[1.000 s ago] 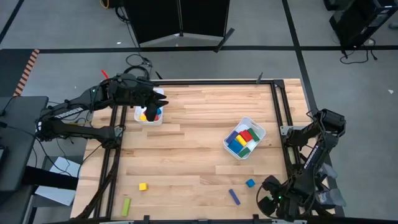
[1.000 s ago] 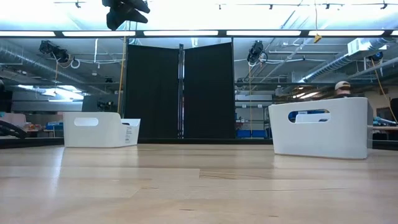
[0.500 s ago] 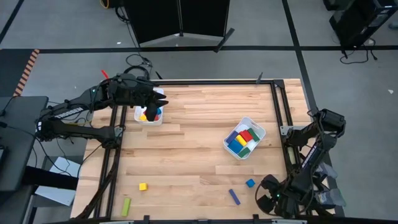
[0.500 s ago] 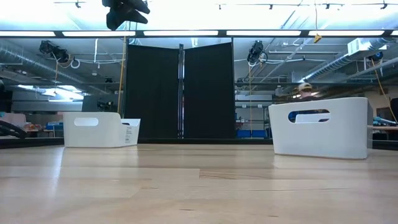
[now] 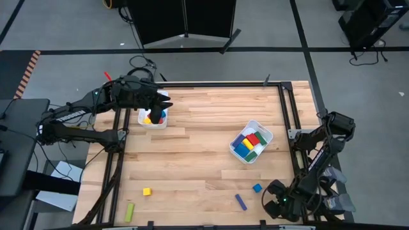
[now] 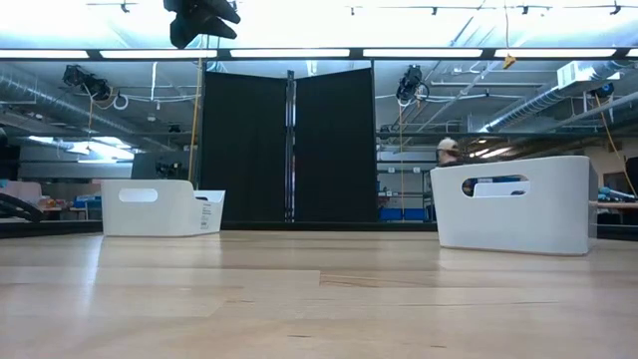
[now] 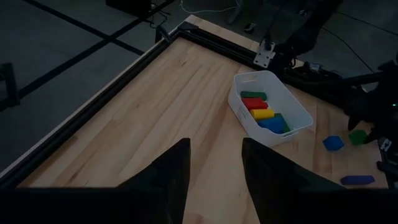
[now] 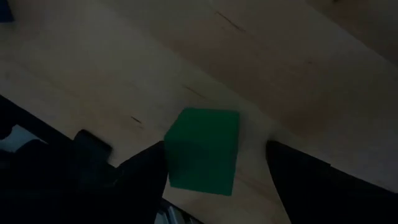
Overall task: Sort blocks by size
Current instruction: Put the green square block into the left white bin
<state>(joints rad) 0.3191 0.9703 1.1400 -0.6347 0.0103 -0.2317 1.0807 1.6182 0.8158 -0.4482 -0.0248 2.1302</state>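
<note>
I should close my right gripper on the green cube [image 8: 202, 151] now. My fingers reach down on both sides of the cube, near the wood, so they would hold it.
A green cube [image 8: 202, 151] lies on the wood between the two fingers of my right gripper [image 8: 214, 180], which is open at the table's near right corner [image 5: 276, 206]. One finger stands close beside the cube, the other apart from it. The cube also shows in the left wrist view [image 7: 357, 137]. My left gripper [image 7: 214, 168] is open and empty, above the small white bin [image 5: 153, 117] at the far left, which holds small cubes. A blue cube [image 5: 257, 188], a purple bar [image 5: 241, 202], a yellow cube [image 5: 147, 191] and a green bar [image 5: 130, 211] lie near the front edge.
A second white bin [image 5: 251, 141] right of centre holds larger blue, yellow, red and green blocks. A dark metal frame [image 5: 286, 115] runs along the table's edges. Bare wood lies between the two bins. A person passes in the room behind [image 6: 449, 150].
My right arm has moved down a little toward the table. My left arm has kept still. The person in the room behind has walked across.
</note>
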